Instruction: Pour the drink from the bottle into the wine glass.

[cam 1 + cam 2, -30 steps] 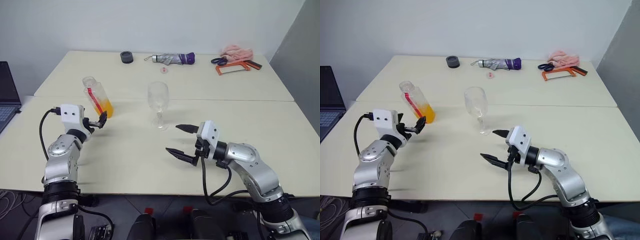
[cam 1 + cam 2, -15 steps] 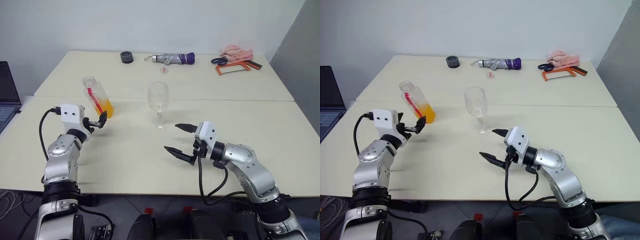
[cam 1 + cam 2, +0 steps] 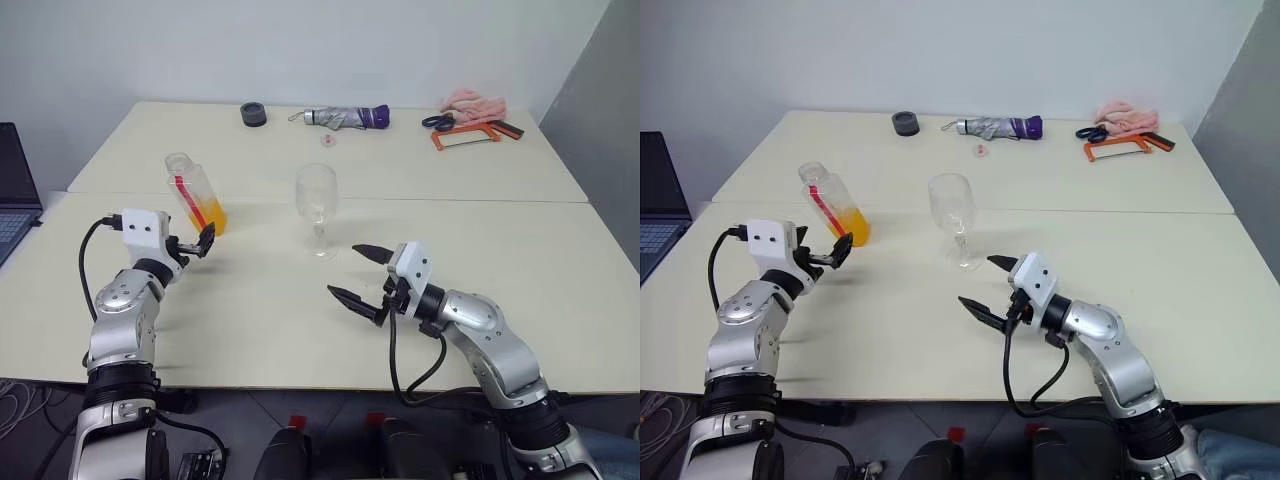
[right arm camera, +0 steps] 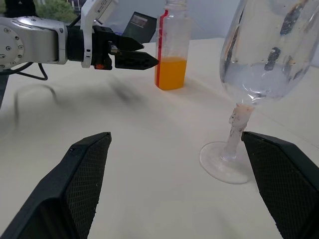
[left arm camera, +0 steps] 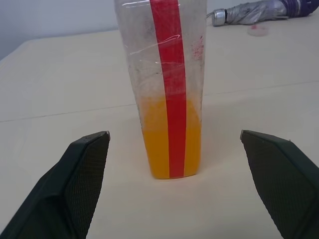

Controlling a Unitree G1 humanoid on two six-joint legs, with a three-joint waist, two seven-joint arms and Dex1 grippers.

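My left gripper should move toward the bottle before it closes on the bottle. Its fingers stop short of the bottle, so they would miss if they closed now.
The bottle stands upright at the table's left, with no cap on and a red strip down its side. The orange drink fills its lower third. My left gripper is open just short of the bottle at the height of its middle, one finger to each side and touching nothing. The wine glass stands upright in the middle and looks empty. My right gripper is open a little in front of the glass's foot, pointing at it and holding nothing.
Along the far table lie a black round object, a folded umbrella, a small pink cap, scissors and an orange hacksaw, and a pink cloth. A laptop sits off the left edge.
My right gripper has turned slightly toward the glass and the forearm has swung in to the left. The left arm, bottle and glass have not moved.
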